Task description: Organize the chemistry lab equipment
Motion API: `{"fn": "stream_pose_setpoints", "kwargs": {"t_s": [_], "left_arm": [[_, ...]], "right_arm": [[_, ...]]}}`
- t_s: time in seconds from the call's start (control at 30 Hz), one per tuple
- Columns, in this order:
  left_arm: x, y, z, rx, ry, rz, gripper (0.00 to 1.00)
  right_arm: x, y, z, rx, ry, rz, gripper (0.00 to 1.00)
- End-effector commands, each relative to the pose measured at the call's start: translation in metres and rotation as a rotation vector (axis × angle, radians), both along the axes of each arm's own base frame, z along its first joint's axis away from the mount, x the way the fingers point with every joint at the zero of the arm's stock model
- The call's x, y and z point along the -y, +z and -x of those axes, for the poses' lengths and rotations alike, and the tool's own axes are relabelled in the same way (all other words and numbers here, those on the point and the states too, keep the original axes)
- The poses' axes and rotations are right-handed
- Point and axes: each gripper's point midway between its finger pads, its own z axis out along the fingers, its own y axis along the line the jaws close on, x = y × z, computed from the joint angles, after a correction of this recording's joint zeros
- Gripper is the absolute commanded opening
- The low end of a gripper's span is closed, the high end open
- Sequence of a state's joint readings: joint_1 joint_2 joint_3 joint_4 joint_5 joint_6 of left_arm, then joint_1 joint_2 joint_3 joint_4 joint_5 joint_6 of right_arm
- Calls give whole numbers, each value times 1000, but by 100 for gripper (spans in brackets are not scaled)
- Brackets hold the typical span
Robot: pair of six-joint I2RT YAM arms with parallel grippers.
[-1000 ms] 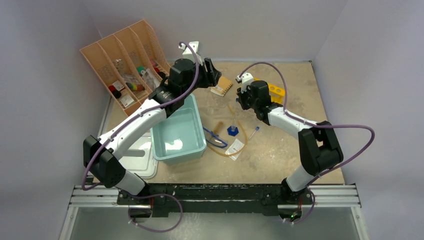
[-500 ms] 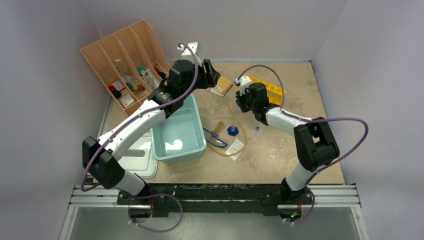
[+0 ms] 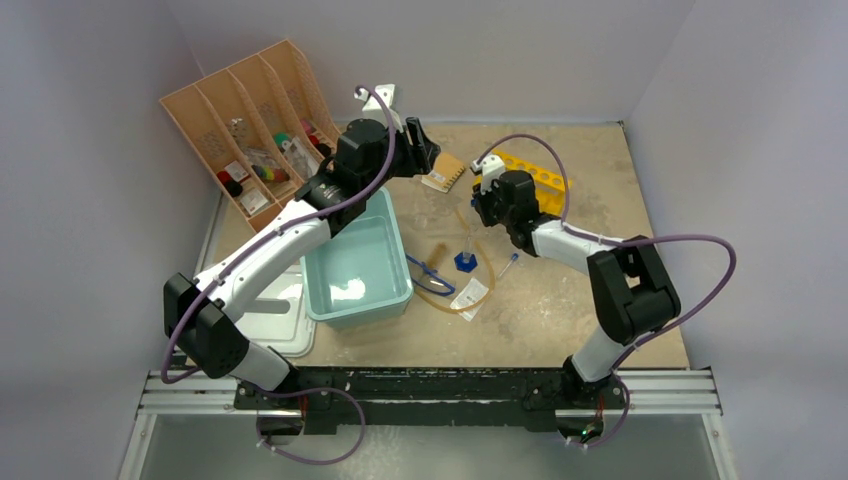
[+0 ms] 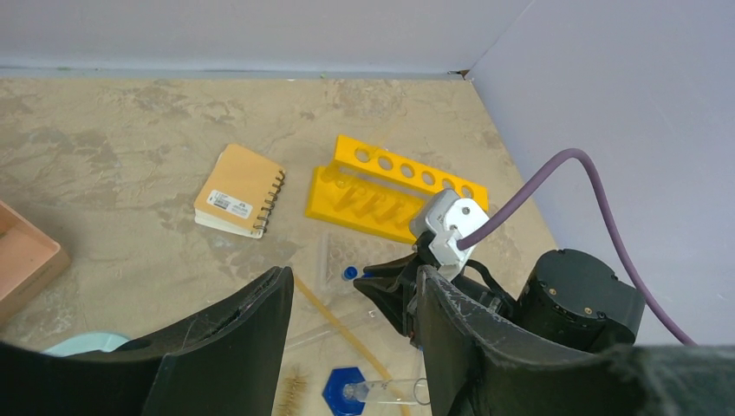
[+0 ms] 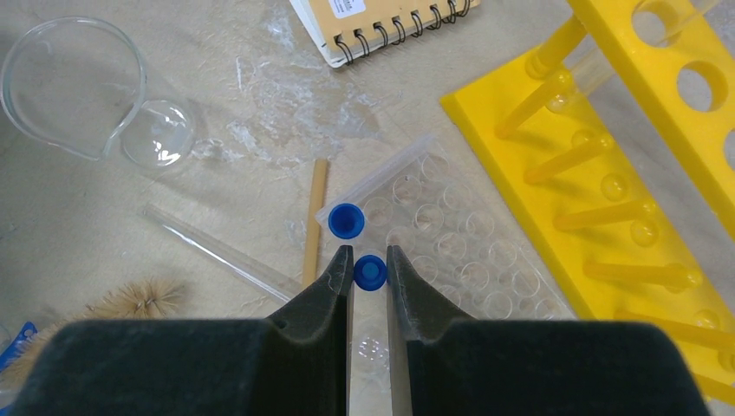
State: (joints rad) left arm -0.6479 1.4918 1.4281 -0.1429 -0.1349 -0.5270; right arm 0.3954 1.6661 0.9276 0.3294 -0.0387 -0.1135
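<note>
The test tube would stand, so my right gripper should release it: the held cap is level with the seated blue cap beside it, over the well plate.
In the right wrist view my right gripper is shut on a small blue cap, pinched between the fingertips above a clear well plate. A second blue cap sits just beyond. Amber tubing, a clear glass rod and the brush lie to the left. My left gripper hangs open and holds nothing, looking down on the cylinder with its blue hexagonal base. The top view shows the goggles, the cylinder and a test tube lying mid-table.
A yellow test tube rack and a spiral notebook lie at the back. The teal tub stands left of centre, the peach organiser at back left, a white lid near the front left. A glass beaker lies nearby.
My right gripper has come down a little beside the yellow rack, over the well plate. The left arm has stayed almost still.
</note>
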Motion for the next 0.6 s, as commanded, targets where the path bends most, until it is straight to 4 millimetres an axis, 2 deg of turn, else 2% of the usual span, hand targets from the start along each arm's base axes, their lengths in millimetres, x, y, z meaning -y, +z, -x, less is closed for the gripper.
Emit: {"fn": "stream_pose_setpoints", "kwargs": {"t_s": [0.0, 0.17, 0.23, 0.3, 0.43, 0.57], "left_arm": [[-8, 30, 1, 83, 8, 31, 54], [-8, 30, 2, 82, 6, 32, 54], [-8, 31, 2, 83, 6, 33, 54], [-8, 31, 3, 84, 6, 34, 54], [-9, 31, 3, 82, 7, 32, 54], [-9, 32, 5, 84, 1, 38, 54]], "right_arm": [[4, 6, 1, 52, -5, 4, 14], [5, 2, 2, 45, -18, 0, 16], [5, 6, 1, 45, -32, -8, 22], [5, 13, 4, 28, -50, -35, 33], [8, 47, 2, 52, -93, -77, 53], [8, 82, 3, 79, -105, -102, 62]]}}
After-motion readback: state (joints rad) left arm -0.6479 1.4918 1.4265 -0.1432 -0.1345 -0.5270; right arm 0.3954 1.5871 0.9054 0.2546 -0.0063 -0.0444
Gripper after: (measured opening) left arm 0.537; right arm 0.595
